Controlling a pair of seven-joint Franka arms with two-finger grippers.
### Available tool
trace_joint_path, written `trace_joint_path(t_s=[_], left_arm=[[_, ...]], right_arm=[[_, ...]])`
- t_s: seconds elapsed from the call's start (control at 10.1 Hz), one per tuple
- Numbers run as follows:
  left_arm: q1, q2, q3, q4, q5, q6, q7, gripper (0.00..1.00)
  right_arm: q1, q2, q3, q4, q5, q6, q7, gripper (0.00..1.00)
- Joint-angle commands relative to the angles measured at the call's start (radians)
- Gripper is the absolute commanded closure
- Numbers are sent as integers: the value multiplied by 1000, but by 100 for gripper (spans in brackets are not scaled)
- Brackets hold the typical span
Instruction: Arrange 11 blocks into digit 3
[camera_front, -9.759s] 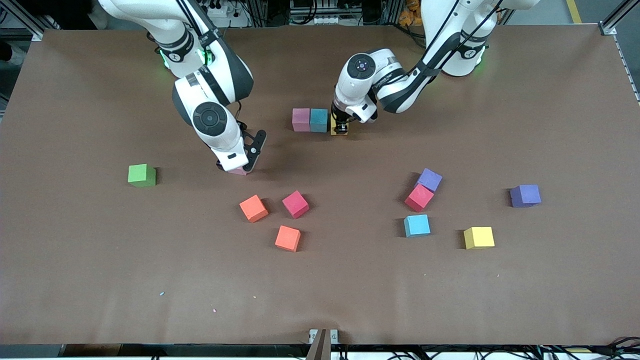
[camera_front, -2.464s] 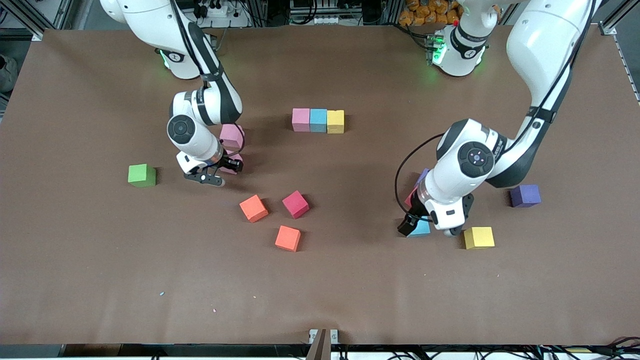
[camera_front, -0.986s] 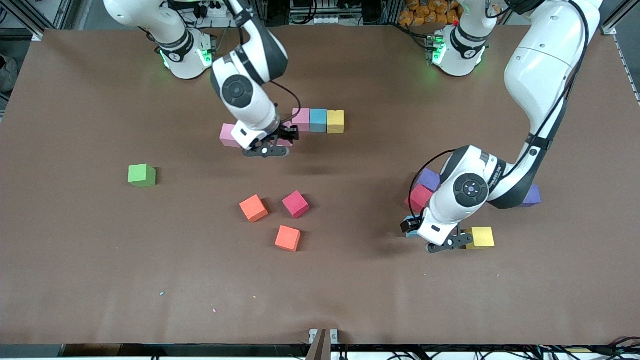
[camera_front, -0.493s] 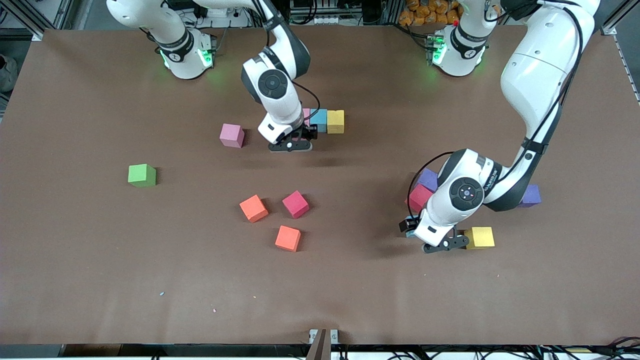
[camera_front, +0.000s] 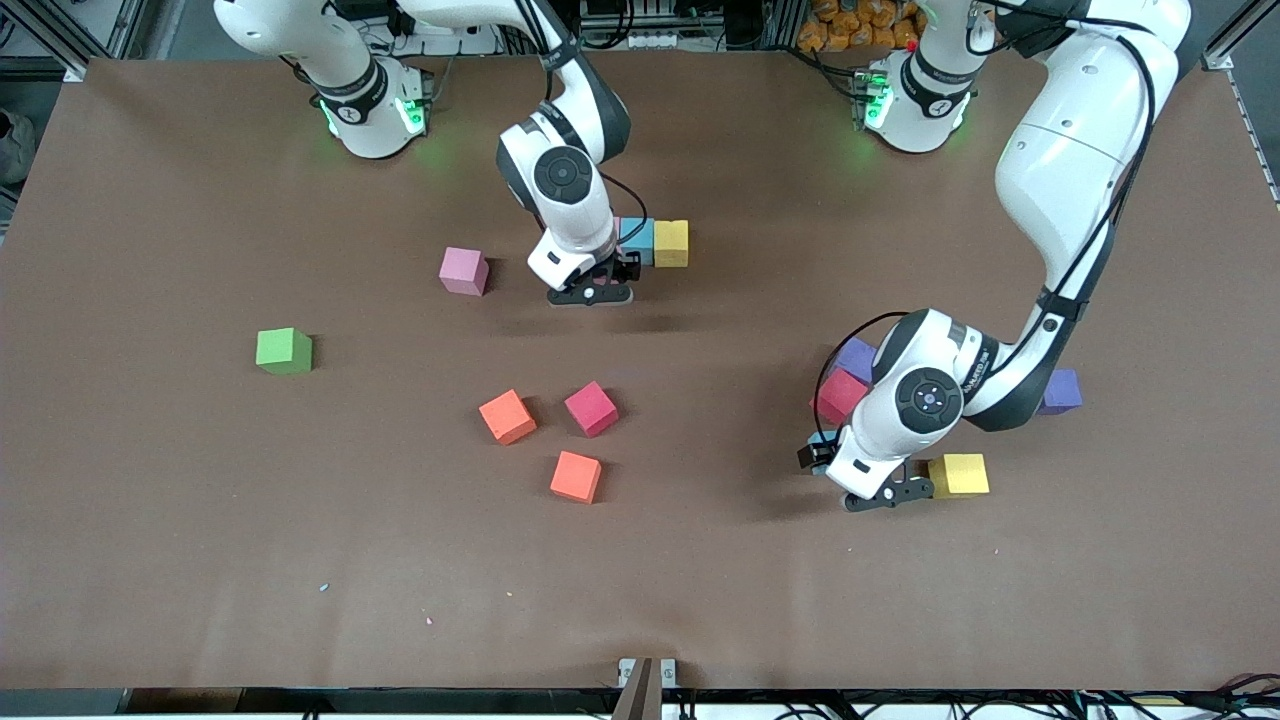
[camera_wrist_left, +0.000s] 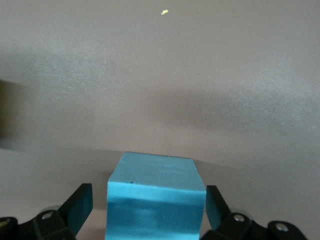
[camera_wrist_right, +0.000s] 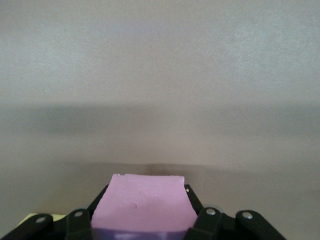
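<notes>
My left gripper closes on the light blue block next, since its fingers are on either side of the block in the left wrist view.
My right gripper (camera_front: 610, 276) is shut on a pink block (camera_wrist_right: 142, 200), low over the table just in front of a row holding a light blue block (camera_front: 638, 236) and a yellow block (camera_front: 671, 243). The row's pink block is mostly hidden by the right arm. My left gripper (camera_front: 820, 452) is open, its fingers on either side of a light blue block (camera_wrist_left: 156, 200) that rests on the table. Loose blocks: pink (camera_front: 464, 270), two orange (camera_front: 507, 416) (camera_front: 576, 476), crimson (camera_front: 591, 408), crimson (camera_front: 836, 396), two purple (camera_front: 856, 357) (camera_front: 1062, 390), yellow (camera_front: 958, 474).
A lone green cube (camera_front: 284, 351) sits toward the right arm's end of the table. The left arm's forearm hangs over the crimson and purple blocks beside its gripper. The brown table (camera_front: 640, 580) is bare nearer the front camera.
The right gripper carried its pink block from beside the loose pink block to the row. The left gripper settled lower around the light blue block.
</notes>
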Motion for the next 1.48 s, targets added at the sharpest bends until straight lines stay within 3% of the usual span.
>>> trace_joint_path(t_s=[0.0, 0.49, 0.79, 1.08, 1.38], left_arm=[[-25, 21, 18, 44, 22, -15, 10, 0], [-30, 29, 18, 52, 20, -15, 1, 3], [-30, 28, 18, 52, 20, -15, -1, 34], [-35, 21, 17, 52, 9, -15, -4, 58], [-36, 12, 11, 52, 6, -17, -34, 69]], right_arm=[[13, 33, -7, 23, -10, 5, 9, 87], [11, 56, -6, 23, -7, 0, -8, 87], [14, 68, -3, 23, -2, 6, -6, 87], [33, 79, -3, 21, -2, 14, -6, 87], [39, 80, -3, 20, -2, 23, -10, 86]])
